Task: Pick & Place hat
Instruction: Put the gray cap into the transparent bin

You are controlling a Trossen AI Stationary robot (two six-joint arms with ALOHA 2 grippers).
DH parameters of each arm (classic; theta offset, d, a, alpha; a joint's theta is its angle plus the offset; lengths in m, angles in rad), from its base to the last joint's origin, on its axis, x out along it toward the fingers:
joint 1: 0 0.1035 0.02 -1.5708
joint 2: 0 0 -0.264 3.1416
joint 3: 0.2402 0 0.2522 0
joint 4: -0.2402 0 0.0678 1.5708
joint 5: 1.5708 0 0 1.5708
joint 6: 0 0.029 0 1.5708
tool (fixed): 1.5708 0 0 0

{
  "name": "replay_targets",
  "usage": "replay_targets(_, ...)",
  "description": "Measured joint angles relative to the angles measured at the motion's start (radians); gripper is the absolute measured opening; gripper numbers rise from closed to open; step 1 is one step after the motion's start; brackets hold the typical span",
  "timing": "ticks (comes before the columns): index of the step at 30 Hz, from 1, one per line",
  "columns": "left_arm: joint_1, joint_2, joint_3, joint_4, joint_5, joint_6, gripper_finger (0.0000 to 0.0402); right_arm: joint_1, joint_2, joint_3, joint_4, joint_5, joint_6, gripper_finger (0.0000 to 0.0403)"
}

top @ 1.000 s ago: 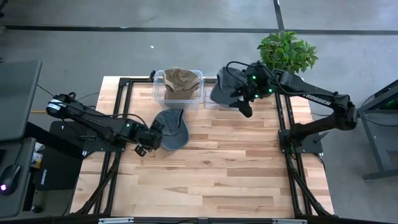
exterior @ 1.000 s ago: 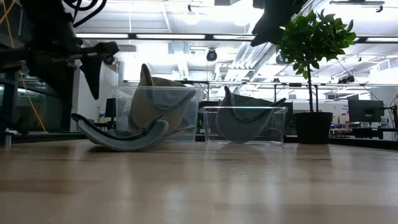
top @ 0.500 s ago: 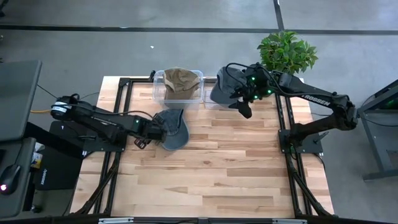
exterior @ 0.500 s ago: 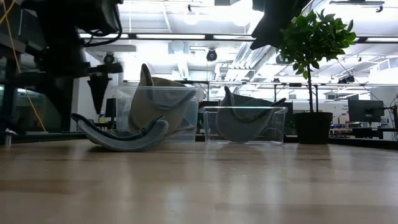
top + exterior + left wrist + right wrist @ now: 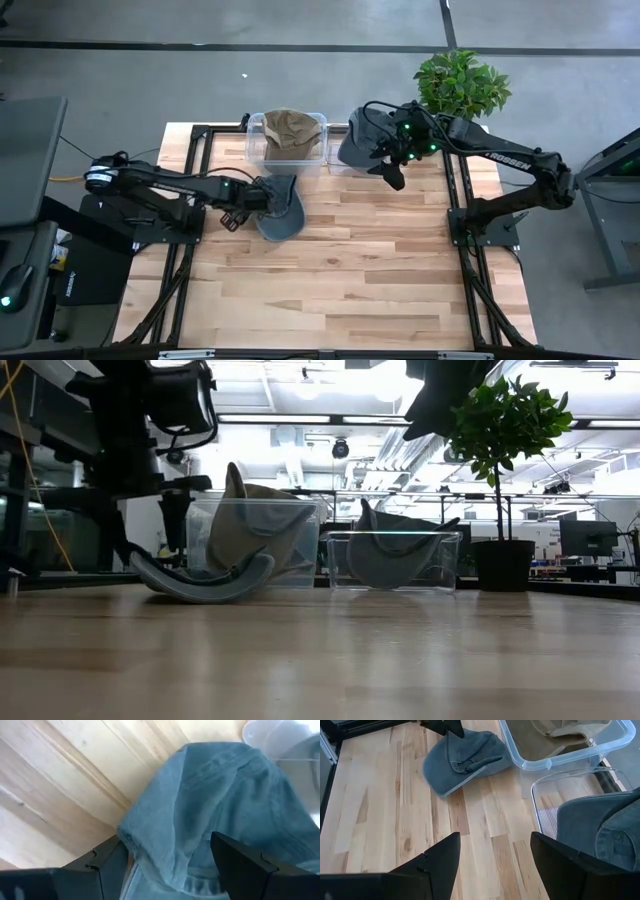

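Note:
The robot's left gripper next needs to grab the blue-grey hat by the raised fold of its top cloth, and then bring the hat to the right gripper.
A blue-grey hat [image 5: 284,212] lies with its open side up on the wooden table [image 5: 350,280], just in front of a clear bin [image 5: 253,150] that holds an olive hat [image 5: 290,128]. My left gripper [image 5: 257,198] stands open, pointing steeply down, with one finger on either side of the blue hat's left edge [image 5: 170,835]. A dark grey hat [image 5: 358,145] sits in a second clear bin [image 5: 540,795]. My right gripper [image 5: 393,175] hangs open above that bin, with nothing between its fingers [image 5: 440,855]. My left gripper comes from above and from the table's left. Its open fingers [image 5: 107,862] straddle a raised fold of cloth at the blue hat's left edge [image 5: 150,835]. I cannot tell whether they touch it. The hat lies on the table.
A potted plant [image 5: 462,82] stands beyond the far right corner. Black frame rails [image 5: 190,170] run along the table's left and right sides. The wide wooden area in front of the blue hat [image 5: 350,290] holds nothing.
My left gripper has swung toward the table's right edge and sunk, from beside the blue hat to over its left edge, turning a little as it went.

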State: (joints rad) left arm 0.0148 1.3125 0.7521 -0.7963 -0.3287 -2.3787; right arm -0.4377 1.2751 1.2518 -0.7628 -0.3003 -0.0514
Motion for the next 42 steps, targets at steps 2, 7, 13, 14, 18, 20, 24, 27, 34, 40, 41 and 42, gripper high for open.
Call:
replay_targets(2,0.001,0.014,0.0,-0.002,0.004,0.0,0.026,0.0,0.0,0.0,0.001,0.001,0.003,0.0236)
replay_targets(7,-0.002,0.059,0.0,0.042,0.031,0.028,0.026,0.0,0.0,0.0,0.001,0.002,0.003,0.0236)
replay_targets(13,-0.001,0.121,0.0,0.115,0.039,0.044,0.0259,0.0,0.0,0.0,0.0,0.002,0.006,0.0236)
replay_targets(14,-0.001,0.125,0.0,0.115,0.044,0.044,0.0259,0.0,0.0,0.0,0.0,0.002,0.01,0.0236)
replay_targets(18,-0.001,0.131,0.0,0.105,0.062,0.037,0.0246,0.0,0.0,0.0,-0.003,0.002,0.011,0.0236)
replay_targets(20,-0.001,0.131,0.0,0.107,0.065,0.037,0.0226,0.0,0.0,0.0,-0.004,0.002,0.011,0.0236)
replay_targets(24,-0.001,0.131,0.0,0.105,0.066,0.034,0.0167,0.0,0.0,0.0,-0.012,0.002,0.011,0.0236)
replay_targets(27,-0.002,0.131,0.0,0.105,0.066,0.033,0.0112,0.0,0.0,0.0,-0.018,0.002,0.011,0.0236)
replay_targets(34,-0.002,0.131,0.0,0.118,0.066,0.049,0.0012,0.0,0.0,0.0,-0.023,0.002,0.01,0.0236)
replay_targets(40,-0.012,0.131,0.0,0.124,0.088,0.092,0.0007,0.0,0.0,0.0,-0.023,0.002,0.011,0.0236)
replay_targets(41,-0.016,0.131,0.002,0.125,0.088,0.096,0.0007,0.0,0.0,0.0,-0.023,0.002,0.015,0.0236)
replay_targets(42,-0.017,0.131,0.005,0.124,0.088,0.102,0.0007,0.0,0.0,0.0,-0.023,0.002,0.018,0.0236)
